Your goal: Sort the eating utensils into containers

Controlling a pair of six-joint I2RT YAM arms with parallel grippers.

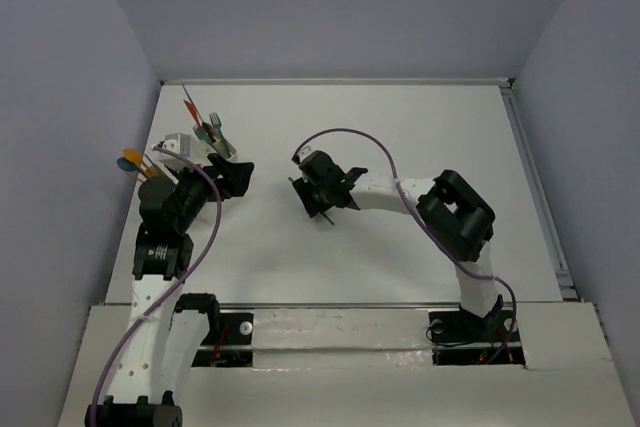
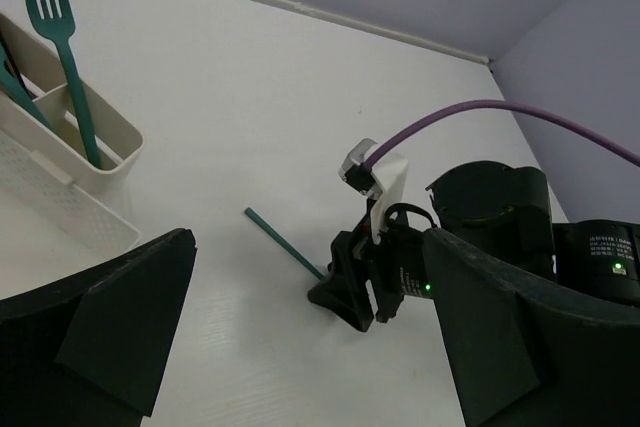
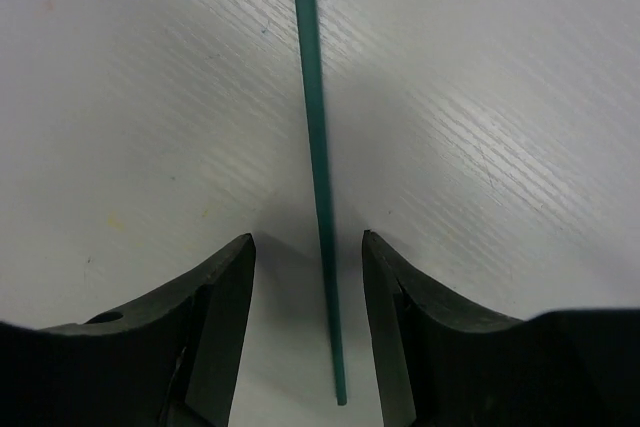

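Note:
My left gripper needs to grab the teal stick (image 2: 283, 241) by its organiser-side end (image 2: 255, 216) next. The stick's other end then stays free to go into a container.
A thin teal stick (image 3: 318, 177) lies flat on the white table. My right gripper (image 3: 308, 247) is open and lowered over it, one finger on each side of the stick's near end, neither touching it. The left wrist view shows the same stick (image 2: 283, 241) running out from under the right gripper (image 2: 352, 292). The white organiser (image 1: 190, 144) stands at the far left with teal forks (image 1: 213, 127) and a red stick (image 1: 190, 105) upright in it. One teal fork (image 2: 68, 57) stands in an end compartment (image 2: 115, 162). My left gripper (image 1: 232, 175) is open and empty beside the organiser.
A blue spoon (image 1: 128, 163) and an orange spoon (image 1: 143, 171) stick out at the table's left edge near the organiser. Grey walls close the table at the left, back and right. The right arm's purple cable (image 1: 350, 133) loops above the table.

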